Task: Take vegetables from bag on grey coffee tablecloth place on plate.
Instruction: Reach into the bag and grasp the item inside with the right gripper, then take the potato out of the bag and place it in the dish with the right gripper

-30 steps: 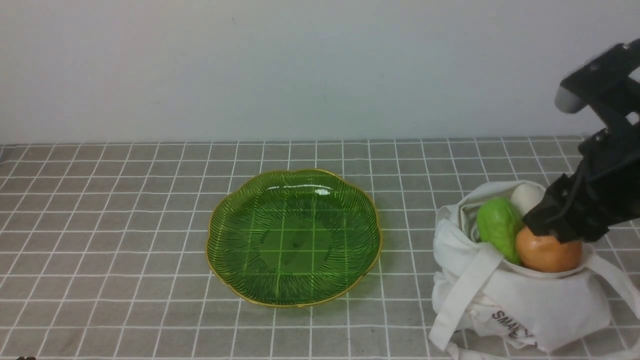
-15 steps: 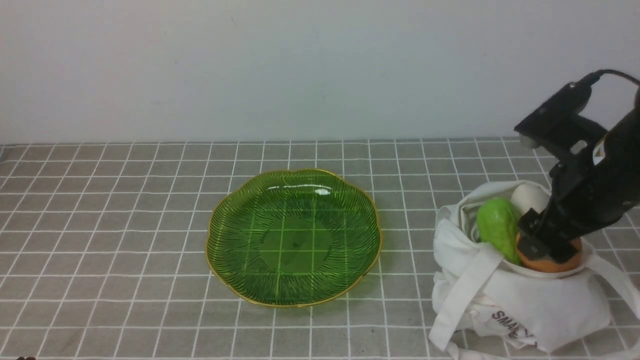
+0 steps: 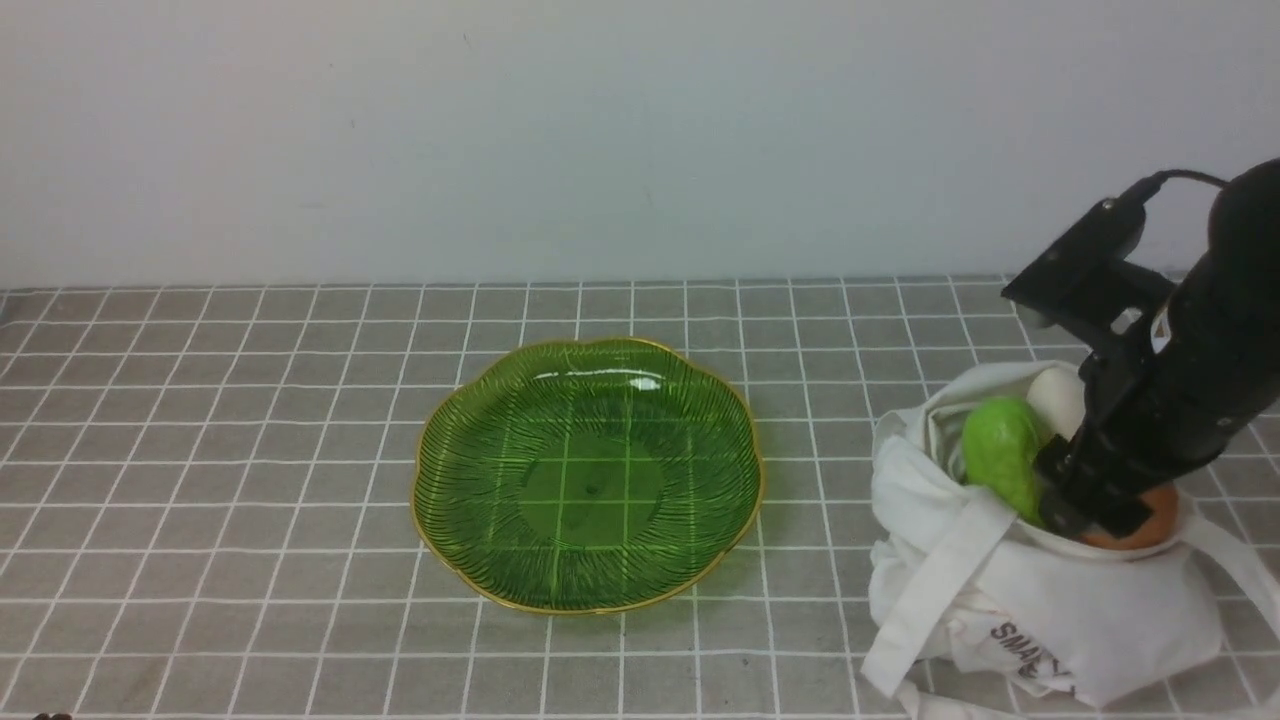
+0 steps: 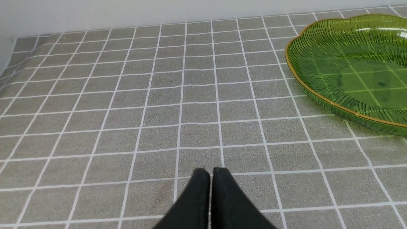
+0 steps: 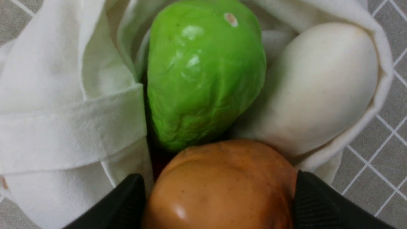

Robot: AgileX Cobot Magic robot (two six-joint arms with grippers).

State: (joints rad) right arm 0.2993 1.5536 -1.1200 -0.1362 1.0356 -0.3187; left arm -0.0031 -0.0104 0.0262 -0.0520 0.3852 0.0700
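My right gripper holds the orange-brown potato (image 3: 1145, 530) by its rounded sides and will lift it out of the white bag next, to place it on the green plate.
The white cloth bag (image 3: 1080, 610) sits at the right on the grey grid tablecloth (image 3: 200, 450). In its mouth lie the green gourd (image 3: 1000, 450), the white radish (image 3: 1055, 395) and the orange-brown potato (image 3: 1145, 530). My right gripper (image 3: 1090, 515) is down in the bag mouth. In the right wrist view its jaws (image 5: 216, 190) stand wide open astride the potato (image 5: 219, 178), pads against both sides, with the gourd (image 5: 203, 73), the radish (image 5: 321, 86) and the bag cloth (image 5: 63, 127) beyond. My left gripper (image 4: 210, 173) is shut and empty over bare cloth.
The green plate (image 3: 480, 420) with a gold rim lies at the table's middle, left of the bag, with nothing on it. It also shows in the left wrist view (image 4: 318, 63). A pale wall runs behind the table's far edge.
My right gripper has come down and leftward into the bag mouth, over the potato, now covering most of it. The bag and gourd shifted slightly. The plate has not moved.
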